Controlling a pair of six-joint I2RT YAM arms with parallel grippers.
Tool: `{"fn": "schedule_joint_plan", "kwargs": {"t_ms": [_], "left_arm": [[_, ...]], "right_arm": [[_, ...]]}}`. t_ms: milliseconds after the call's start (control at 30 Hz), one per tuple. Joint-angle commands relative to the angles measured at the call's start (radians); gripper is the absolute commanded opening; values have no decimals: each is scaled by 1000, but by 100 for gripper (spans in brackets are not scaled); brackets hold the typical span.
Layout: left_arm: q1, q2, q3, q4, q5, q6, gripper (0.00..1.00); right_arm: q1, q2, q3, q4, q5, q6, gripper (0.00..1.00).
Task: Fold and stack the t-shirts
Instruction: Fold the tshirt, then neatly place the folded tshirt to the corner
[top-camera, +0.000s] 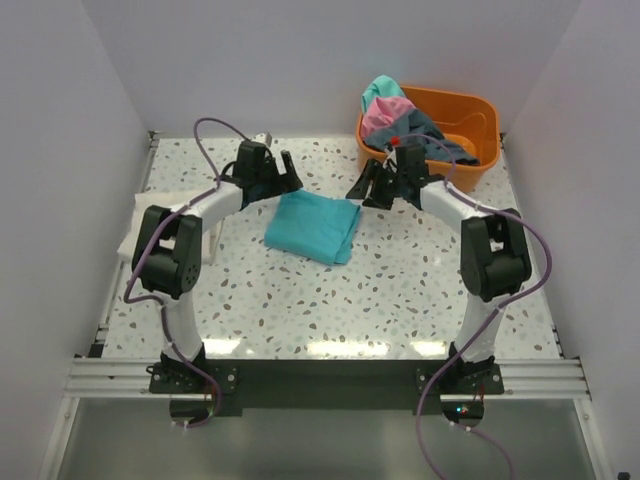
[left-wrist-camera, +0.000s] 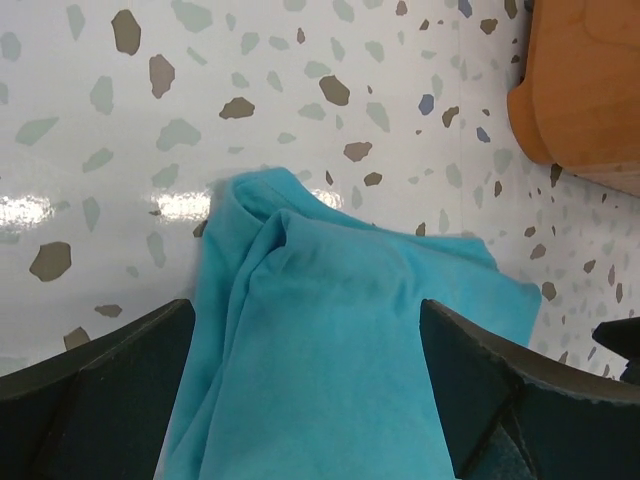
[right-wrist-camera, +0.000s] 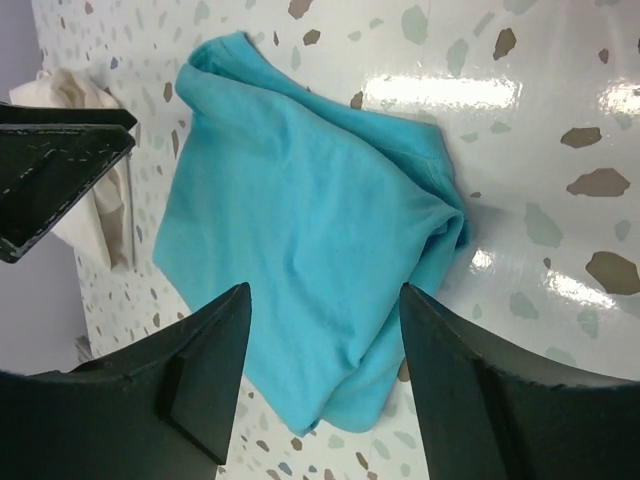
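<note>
My left gripper grabs the folded teal t-shirt by the middle of its edge next, on the cream-white t-shirt's side, to stack it flat on that t-shirt.
A folded teal t-shirt (top-camera: 313, 227) lies flat on the speckled table between the two arms. My left gripper (top-camera: 283, 176) hovers over its far left corner, open; in the left wrist view the teal t-shirt (left-wrist-camera: 330, 340) fills the gap of the left gripper (left-wrist-camera: 307, 310), with neither finger touching it. My right gripper (top-camera: 366, 187) hangs open above the far right corner, and the teal t-shirt (right-wrist-camera: 300, 230) shows below the right gripper (right-wrist-camera: 325, 295). More t-shirts sit piled in the tub: teal (top-camera: 380, 90), pink (top-camera: 385, 117) and dark grey (top-camera: 432, 130).
The orange tub (top-camera: 472, 103) stands at the back right corner, just behind the right gripper; its corner, the orange tub (left-wrist-camera: 590, 80), shows in the left wrist view. A cream-white t-shirt (top-camera: 135, 218) lies at the table's left edge, also the cream-white t-shirt (right-wrist-camera: 88, 205).
</note>
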Motion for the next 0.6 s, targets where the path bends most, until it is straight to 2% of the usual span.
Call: {"fn": "schedule_joint_plan", "kwargs": {"t_ms": [0,67,100,133,200,267,433,567], "left_arm": [[9,-67,22,31,-6,55,100],[9,-85,-21,28,0,101,100],[9,-94,-33,24,6,121,100],[9,-96,-50,-1,7,149,100],[9,-95,-68,-29,-18,183,100],[9,-85,-88,-49,-46,189,100],[4,-44,-118,-52,20,213,100],[-16,-16,-125,-62,19,230,100]], "right_arm": [[-10,-26,5,-17,5,-14,65],[-1,-62,-48,-8,8,-22,66],[3,-101,-64,-17,13,-28,78],[13,-126,-97,-19,17,-39,82],[22,-204,-136,-22,30,-39,99],[39,-258,-196,-19,48,-39,99],[74,-451,-297,-48,80,-56,99],[79,-607,-380,-97,128,-59,99]]}}
